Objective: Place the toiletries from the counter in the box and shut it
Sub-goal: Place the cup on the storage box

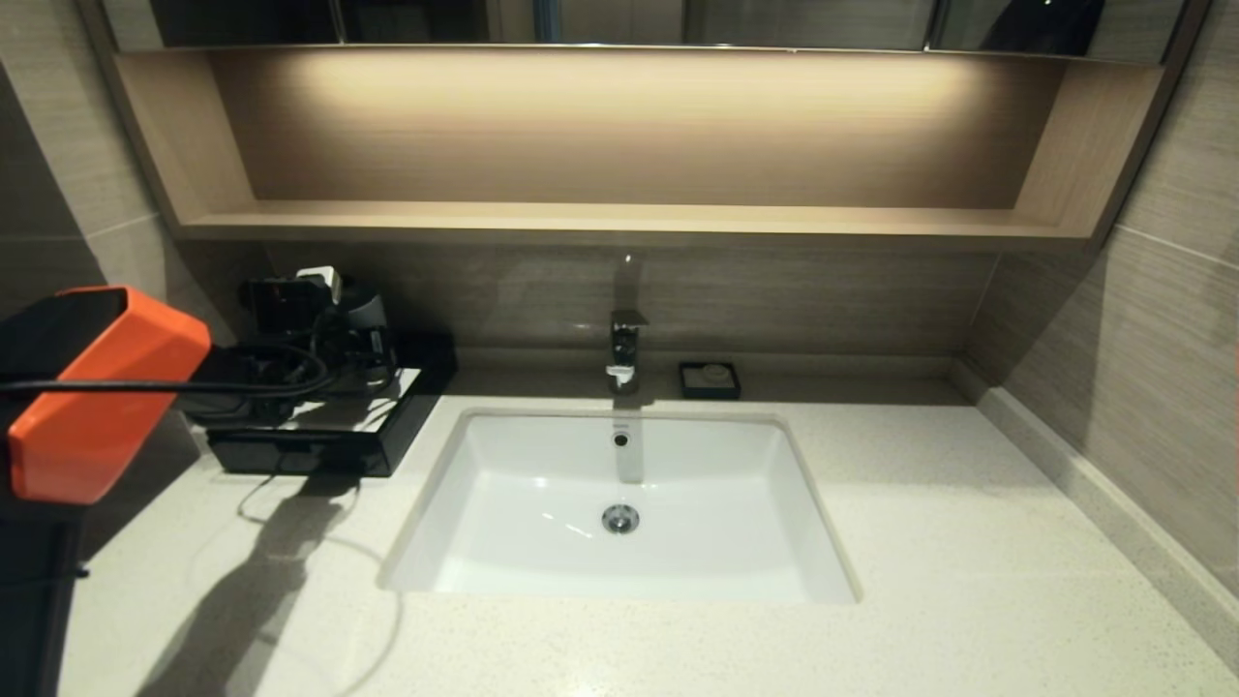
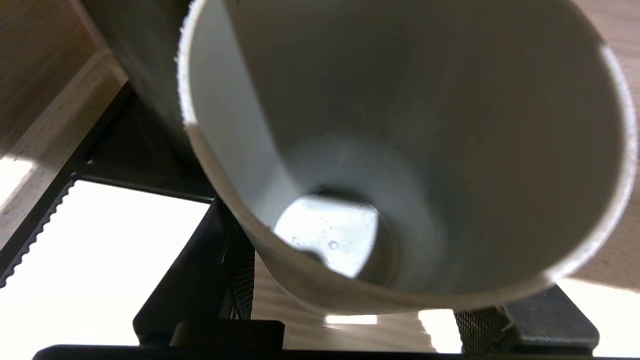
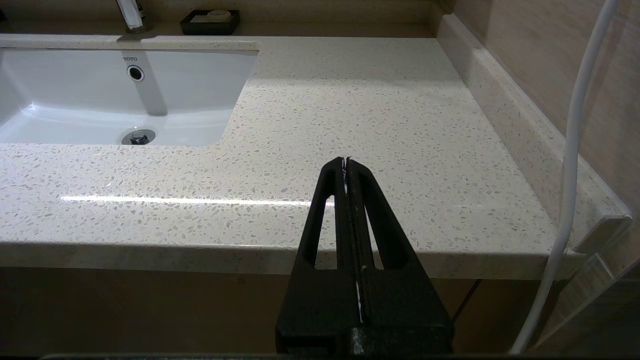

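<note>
The grey cup's base is over the box's white top panel, within its edges, and the cup would stand there, so it is now time to open my left gripper.
The black box with its white top panel stands at the back left of the counter, its front flush. My left gripper reaches over the box top. In the left wrist view it straddles a grey plastic cup, which also shows in the head view, with the fingers against the cup's wall above the white panel. No toiletry packets show in any view. My right gripper is shut and empty, hovering off the counter's front right edge.
A white sunken sink lies mid-counter with a chrome tap behind it. A small black soap dish sits by the back wall, also in the right wrist view. A wooden wall shelf hangs above.
</note>
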You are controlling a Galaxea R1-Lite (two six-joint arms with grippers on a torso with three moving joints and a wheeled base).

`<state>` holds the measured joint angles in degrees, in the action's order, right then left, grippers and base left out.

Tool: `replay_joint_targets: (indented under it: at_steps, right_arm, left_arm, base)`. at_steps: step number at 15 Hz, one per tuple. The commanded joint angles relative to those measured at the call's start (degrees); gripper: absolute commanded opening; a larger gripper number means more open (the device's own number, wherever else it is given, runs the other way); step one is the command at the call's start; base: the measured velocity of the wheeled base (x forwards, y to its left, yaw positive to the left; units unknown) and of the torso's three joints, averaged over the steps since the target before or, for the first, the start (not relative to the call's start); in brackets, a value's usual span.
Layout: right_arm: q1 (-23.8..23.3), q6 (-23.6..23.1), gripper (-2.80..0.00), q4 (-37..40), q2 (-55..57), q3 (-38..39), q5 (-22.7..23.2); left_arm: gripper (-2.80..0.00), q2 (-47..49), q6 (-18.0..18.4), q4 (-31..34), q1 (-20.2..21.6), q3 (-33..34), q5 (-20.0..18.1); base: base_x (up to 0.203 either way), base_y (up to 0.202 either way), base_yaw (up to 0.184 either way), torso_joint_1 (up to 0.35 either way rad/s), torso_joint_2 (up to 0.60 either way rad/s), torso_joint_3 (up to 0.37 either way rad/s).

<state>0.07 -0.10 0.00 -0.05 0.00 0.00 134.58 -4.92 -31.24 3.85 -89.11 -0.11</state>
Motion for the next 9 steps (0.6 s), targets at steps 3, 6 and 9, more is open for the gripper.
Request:
replay_joint_targets:
  at_steps: [3, 6, 9]
  right_arm:
    - [0.01, 0.01, -2.8, 0.0, -0.04, 0.09, 0.0]
    - [0.01, 0.01, -2.8, -0.01, -0.04, 0.09, 0.0]
    - [0.01, 0.01, -2.8, 0.0, -0.04, 0.09, 0.0]
  left_arm:
    - [-2.8, 0.5, 0.0, -0.13, 0.01, -0.1, 0.11]
    - [-2.8, 0.59, 0.0, -0.13, 0.01, -0.02, 0.11]
    - [-2.8, 0.59, 0.0, -0.22, 0.01, -0.1, 0.2]
  base:
    - [0.0, 0.0, 0.0, 0.0, 0.0, 0.0]
    - [0.0, 0.0, 0.0, 0.0, 0.0, 0.0]
    - [0.0, 0.0, 0.0, 0.0, 0.0, 0.0]
